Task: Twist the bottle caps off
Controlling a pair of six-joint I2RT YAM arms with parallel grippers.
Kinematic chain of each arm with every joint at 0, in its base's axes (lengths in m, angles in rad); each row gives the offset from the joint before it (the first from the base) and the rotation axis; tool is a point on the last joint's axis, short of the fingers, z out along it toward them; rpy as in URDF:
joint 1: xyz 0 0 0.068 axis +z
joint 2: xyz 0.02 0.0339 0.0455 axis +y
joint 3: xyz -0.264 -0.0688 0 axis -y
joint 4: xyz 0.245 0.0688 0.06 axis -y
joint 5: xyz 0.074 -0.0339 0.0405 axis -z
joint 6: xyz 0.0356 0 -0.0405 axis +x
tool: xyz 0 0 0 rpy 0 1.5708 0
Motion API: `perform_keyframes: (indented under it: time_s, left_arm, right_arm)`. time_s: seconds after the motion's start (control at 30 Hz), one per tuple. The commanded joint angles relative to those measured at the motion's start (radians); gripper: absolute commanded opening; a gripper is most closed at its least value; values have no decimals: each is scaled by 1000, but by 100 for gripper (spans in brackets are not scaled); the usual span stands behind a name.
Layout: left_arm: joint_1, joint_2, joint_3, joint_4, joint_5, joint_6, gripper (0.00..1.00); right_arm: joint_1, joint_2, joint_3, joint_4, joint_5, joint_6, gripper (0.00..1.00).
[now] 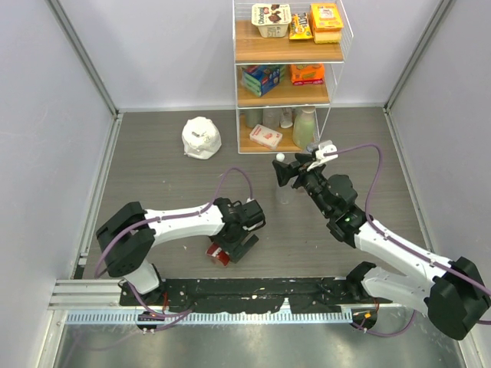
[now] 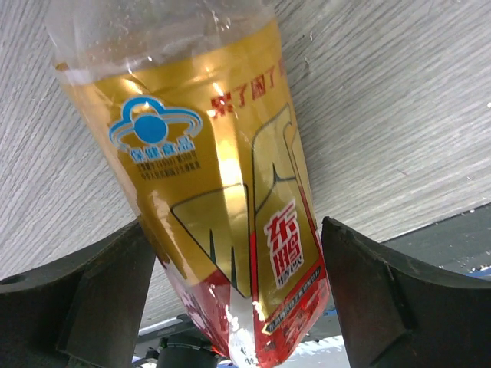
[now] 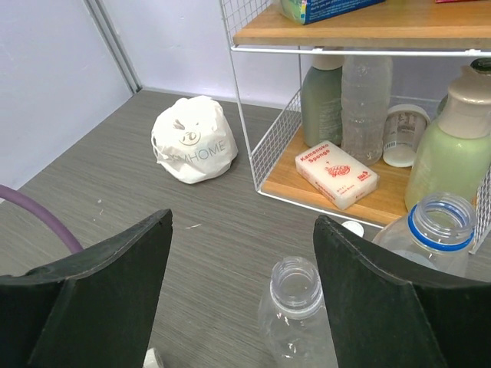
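Note:
My left gripper would leave the amber bottle where it lies if I lifted now, because the table shows between one open finger and the bottle's label.
The amber bottle (image 2: 222,176) with its red-and-gold label lies between my left gripper's (image 2: 238,224) open jaws; the left finger is against it and a sliver of table shows at the right finger. Its neck is out of view. From above, the left gripper (image 1: 239,234) covers most of the amber bottle (image 1: 217,254). My right gripper (image 3: 242,222) is open and empty above a clear bottle (image 3: 295,295) with a bare neck. A second capless bottle with a blue neck ring (image 3: 437,230) stands to its right. One white cap (image 3: 353,228) lies by the shelf foot, also seen from above (image 1: 281,158). No blue cap shows.
A wire shelf with wooden boards (image 1: 288,92) stands at the back and holds a pale green bottle (image 3: 453,146), a sponge pack (image 3: 336,172) and other containers. A white lumpy bag (image 1: 201,138) sits left of it. Grey walls close both sides. A black rail (image 1: 253,290) runs along the near edge.

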Motion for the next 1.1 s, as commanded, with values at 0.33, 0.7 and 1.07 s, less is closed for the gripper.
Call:
perform_keyframes:
  time_s: [0.33, 0.7, 1.07]
  left_arm:
    - [-3, -59, 49, 19, -73, -21, 49]
    - [-2, -402, 115, 50, -130, -18, 42]
    - [-3, -543, 173, 147, -84, 2, 42]
  right_arm:
    - [6, -88, 158, -159, -13, 69, 81]
    - [6, 4, 422, -438, -239, 238, 85]
    - [16, 114, 468, -375, -512, 387, 85]
